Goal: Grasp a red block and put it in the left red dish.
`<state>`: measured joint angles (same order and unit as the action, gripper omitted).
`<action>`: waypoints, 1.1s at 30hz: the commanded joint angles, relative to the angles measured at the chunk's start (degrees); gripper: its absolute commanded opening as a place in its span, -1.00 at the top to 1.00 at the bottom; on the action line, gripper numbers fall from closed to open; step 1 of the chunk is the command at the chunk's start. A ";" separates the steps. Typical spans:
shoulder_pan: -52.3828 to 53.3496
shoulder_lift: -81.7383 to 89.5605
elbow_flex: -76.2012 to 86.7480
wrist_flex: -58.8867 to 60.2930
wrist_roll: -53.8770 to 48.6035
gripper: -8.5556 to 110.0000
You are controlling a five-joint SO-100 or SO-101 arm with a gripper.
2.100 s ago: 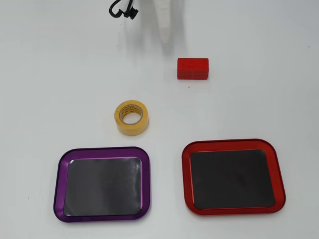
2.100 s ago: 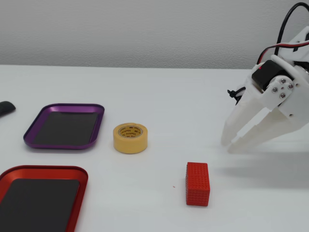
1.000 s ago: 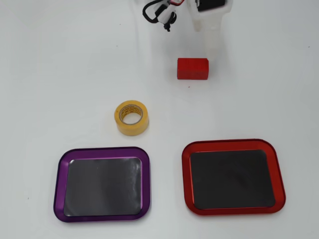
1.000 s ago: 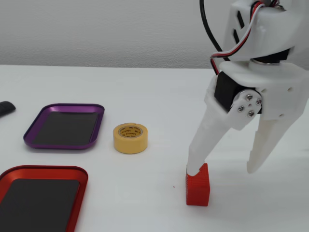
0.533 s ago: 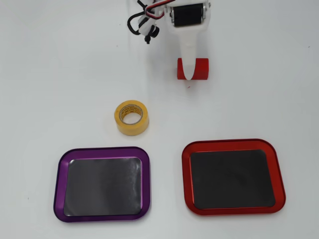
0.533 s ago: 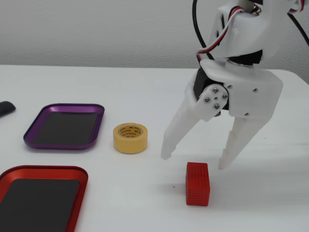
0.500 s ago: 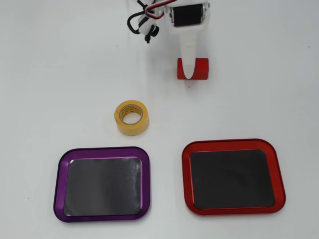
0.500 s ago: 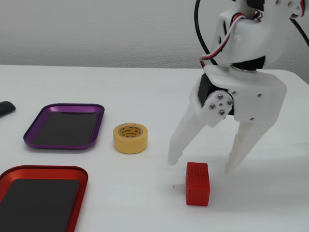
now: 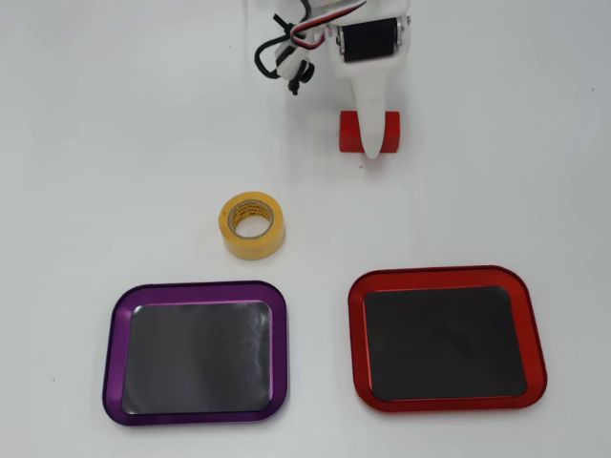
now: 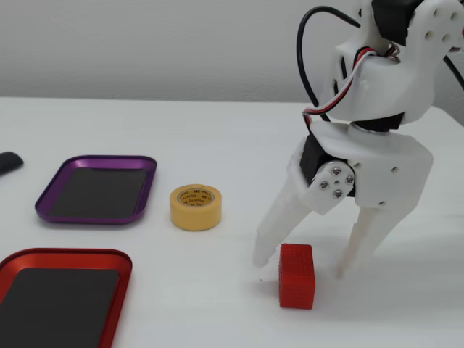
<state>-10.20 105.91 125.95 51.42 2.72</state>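
Note:
My gripper grabs the block by its body next, since the red block goes in the red dish.
The red block lies on the white table near the arm's base; in the fixed view it sits low in the foreground. My white gripper is open and lowered over the block, one finger on each side of it, tips close to the table. The block is not gripped. The red dish with its black floor is empty at the lower right of the overhead view and at the lower left of the fixed view.
A purple-rimmed tray lies beside the red dish, also empty. A yellow tape roll stands between the block and the trays. A dark object shows at the fixed view's left edge.

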 commanded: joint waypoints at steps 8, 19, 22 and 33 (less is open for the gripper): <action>-0.35 -8.96 -1.05 -4.48 0.35 0.41; -0.62 -6.68 -5.19 -3.87 -0.18 0.86; -0.70 -0.26 -6.94 -4.13 -0.79 0.86; -0.44 22.76 -8.79 -19.95 -15.82 0.86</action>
<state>-10.81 123.93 118.83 36.47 -10.37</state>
